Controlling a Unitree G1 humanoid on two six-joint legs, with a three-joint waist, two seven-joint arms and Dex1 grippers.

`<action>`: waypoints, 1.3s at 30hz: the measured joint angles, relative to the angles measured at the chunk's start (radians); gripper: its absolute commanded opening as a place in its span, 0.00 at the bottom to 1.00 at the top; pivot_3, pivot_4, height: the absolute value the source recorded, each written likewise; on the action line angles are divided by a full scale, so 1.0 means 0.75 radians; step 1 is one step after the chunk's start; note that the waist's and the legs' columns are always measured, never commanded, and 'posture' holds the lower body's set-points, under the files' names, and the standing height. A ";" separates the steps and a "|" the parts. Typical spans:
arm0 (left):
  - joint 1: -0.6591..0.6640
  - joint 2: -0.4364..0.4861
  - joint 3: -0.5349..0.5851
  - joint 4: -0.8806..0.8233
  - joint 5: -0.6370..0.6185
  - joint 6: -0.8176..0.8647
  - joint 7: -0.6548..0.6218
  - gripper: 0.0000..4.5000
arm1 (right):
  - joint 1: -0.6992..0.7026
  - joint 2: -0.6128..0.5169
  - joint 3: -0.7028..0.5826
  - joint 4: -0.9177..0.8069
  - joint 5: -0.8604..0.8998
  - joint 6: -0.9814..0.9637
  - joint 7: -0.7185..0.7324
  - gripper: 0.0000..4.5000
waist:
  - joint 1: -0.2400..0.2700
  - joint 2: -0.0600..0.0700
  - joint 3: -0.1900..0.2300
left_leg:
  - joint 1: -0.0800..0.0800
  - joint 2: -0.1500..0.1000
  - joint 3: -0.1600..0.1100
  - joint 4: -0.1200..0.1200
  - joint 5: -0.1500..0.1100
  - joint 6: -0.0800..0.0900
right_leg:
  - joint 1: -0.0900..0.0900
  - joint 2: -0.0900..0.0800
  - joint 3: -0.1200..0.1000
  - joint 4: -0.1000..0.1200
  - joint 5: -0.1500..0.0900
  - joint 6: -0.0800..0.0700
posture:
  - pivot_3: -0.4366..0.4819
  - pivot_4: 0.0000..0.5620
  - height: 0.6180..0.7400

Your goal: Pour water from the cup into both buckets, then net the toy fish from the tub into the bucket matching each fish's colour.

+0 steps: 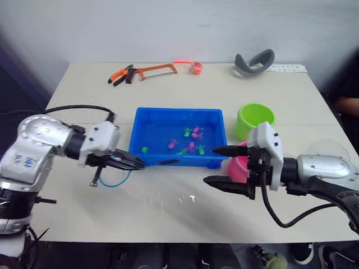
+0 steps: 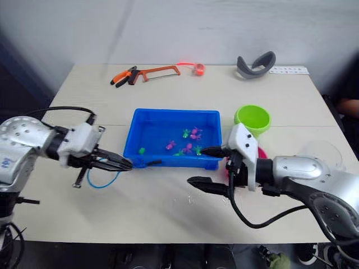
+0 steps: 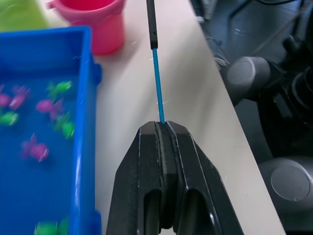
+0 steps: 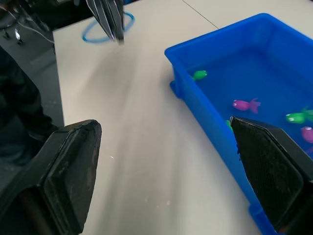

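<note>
My right gripper takes hold of the net by its thin handle (image 1: 162, 162) next, leaving the net's hoop (image 1: 115, 180) free to scoop the toy fish.
The blue tub (image 1: 177, 111) sits mid-table with water and several green and pink toy fish (image 1: 190, 147) in it. My left gripper (image 1: 136, 163) is shut on the net's thin handle (image 3: 157, 78) at the tub's front-left corner. The net's light blue hoop (image 1: 115, 180) hangs below the gripper over the table. My right gripper (image 1: 212, 166) stands open at the tub's front-right corner with nothing between its fingers. It partly hides the pink bucket (image 1: 238, 168). The green bucket (image 1: 255, 119) stands just behind that one. The clear cup (image 2: 320, 150) is at the right edge.
An orange hacksaw (image 1: 157, 70) and pliers (image 1: 119, 75) lie along the table's far edge. An orange ring (image 1: 196, 67), a grey curved band (image 1: 254, 61) and a white strip (image 1: 287, 68) lie there too. Bare tabletop lies in front of the tub.
</note>
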 measured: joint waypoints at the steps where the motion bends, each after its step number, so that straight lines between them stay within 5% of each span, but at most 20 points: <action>1: -0.028 -0.036 -0.044 0.005 0.024 0.010 0.010 0.01 | -0.030 0.014 0.014 0.007 0.006 0.018 -0.014 1.00 | -0.002 -0.001 0.000 | -0.001 0.000 0.000 0.001 0.000 0.000 | 0.000 0.001 -0.001 0.000 0.000 0.000 | 0.48 0.27 1.00; 18: -0.163 -0.228 -0.191 0.045 0.158 0.113 0.126 0.01 | -0.160 0.203 0.182 0.032 -0.062 0.180 -0.160 1.00 | 0.010 -0.007 0.004 | -0.014 -0.001 -0.007 0.023 0.001 0.004 | -0.005 0.000 -0.005 0.009 0.002 0.005 | 0.48 0.27 1.00; 22: -0.163 -0.236 -0.210 0.043 0.179 0.122 0.136 0.00 | -0.179 0.206 0.190 0.058 -0.084 0.208 -0.152 0.70 | 0.018 -0.007 0.004 | -0.015 -0.001 -0.007 0.023 0.001 0.004 | -0.005 0.000 -0.005 0.009 0.003 0.005 | 0.48 0.27 1.00; 28: -0.182 -0.237 -0.218 0.047 0.213 0.108 0.135 0.00 | -0.215 0.227 0.193 0.079 -0.117 0.230 -0.134 0.06 | 0.018 -0.007 0.004 | -0.016 -0.001 -0.007 0.023 0.001 0.004 | -0.006 0.001 -0.005 0.009 0.003 0.005 | 0.48 0.27 1.00; 34: -0.190 -0.245 -0.219 0.050 0.219 0.107 0.133 0.00 | -0.224 0.229 0.191 0.088 -0.156 0.233 -0.084 0.06 | 0.018 -0.007 0.004 | -0.016 -0.001 -0.007 0.023 0.001 0.005 | -0.006 0.002 -0.005 0.010 0.003 0.005 | 0.48 0.27 1.00; 35: -0.190 -0.246 -0.219 0.050 0.217 0.107 0.133 0.16 | -0.223 0.228 0.190 0.088 -0.161 0.232 -0.075 0.00 | 0.018 -0.007 0.004 | -0.016 -0.001 -0.007 0.023 0.001 0.005 | -0.006 0.002 -0.005 0.010 0.003 0.005 | 0.48 0.27 1.00; 39: -0.166 -0.287 -0.111 0.048 0.107 0.111 0.139 0.47 | -0.175 0.189 0.187 0.074 -0.175 0.204 0.014 0.00 | 0.019 -0.007 0.004 | -0.017 -0.001 -0.007 0.023 0.001 0.005 | -0.007 0.000 -0.005 0.010 0.003 0.005 | 0.48 0.27 1.00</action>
